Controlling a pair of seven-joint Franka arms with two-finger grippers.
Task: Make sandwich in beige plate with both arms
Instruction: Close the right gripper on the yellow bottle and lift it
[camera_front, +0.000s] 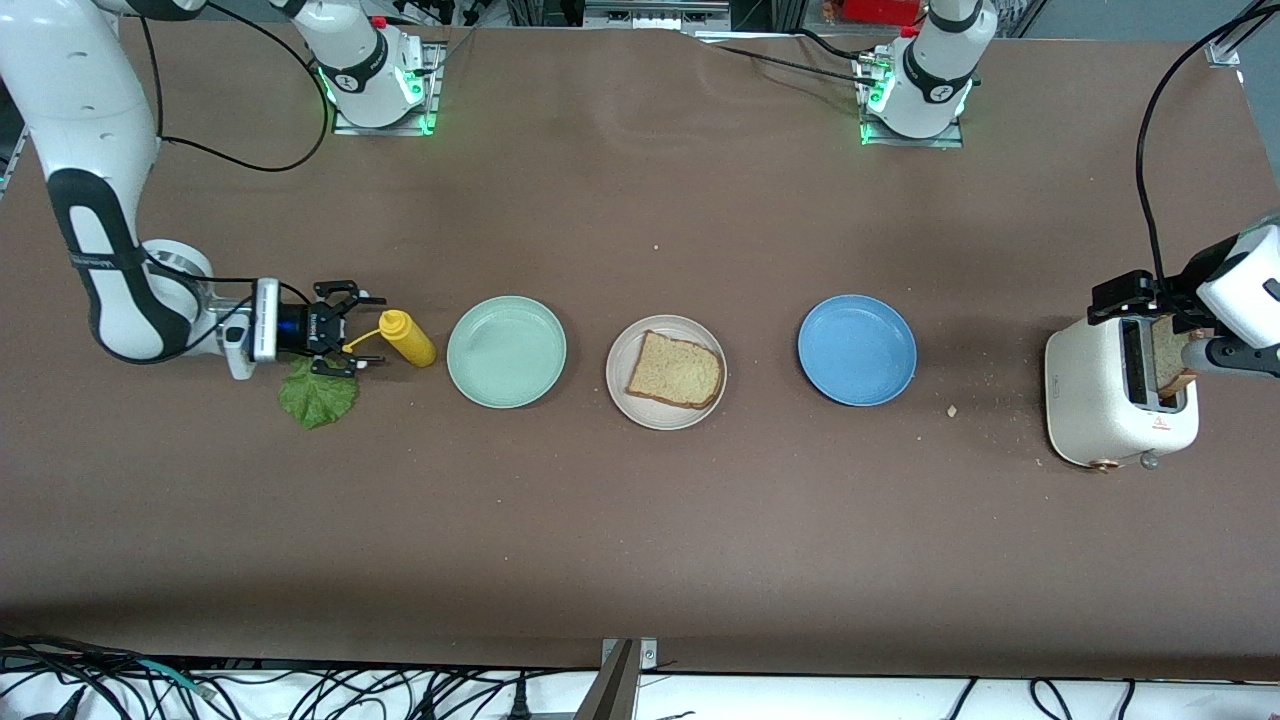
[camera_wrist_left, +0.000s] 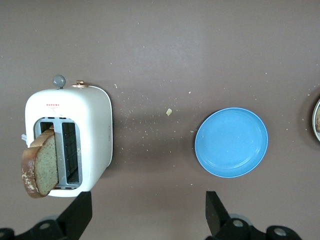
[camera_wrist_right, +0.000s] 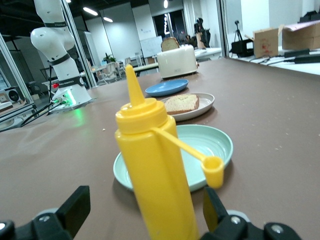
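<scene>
My right gripper grabs the squeeze bottle by its straight-sided body (camera_wrist_right: 164, 197) next. The squeeze bottle's nozzle (camera_wrist_right: 134, 86) narrows to a thin tip.
The beige plate (camera_front: 628, 400) sits mid-table with one toast slice (camera_front: 677, 370) lying on it; both also show in the right wrist view, plate (camera_wrist_right: 206, 106) and toast slice (camera_wrist_right: 181, 103). A second toast slice (camera_front: 1170, 362) (camera_wrist_left: 41, 165) stands up out of a white toaster (camera_front: 1105, 400) (camera_wrist_left: 90, 130). A green lettuce leaf (camera_front: 318, 395) lies flat at the right arm's end of the table. My right gripper (camera_front: 365, 330) (camera_wrist_right: 145, 207) lies low and level, open, with a yellow squeeze bottle (camera_front: 407, 339) (camera_wrist_right: 155, 170) just ahead of its fingertips. My left gripper (camera_front: 1125, 297) (camera_wrist_left: 148, 200) hangs open and empty above the toaster.
A mint green plate (camera_front: 506, 351) (camera_wrist_right: 220, 142) stands between the bottle and the beige plate. A blue plate (camera_front: 857, 350) (camera_wrist_left: 231, 142) lies between the beige plate and the toaster. Crumbs dot the table near the toaster.
</scene>
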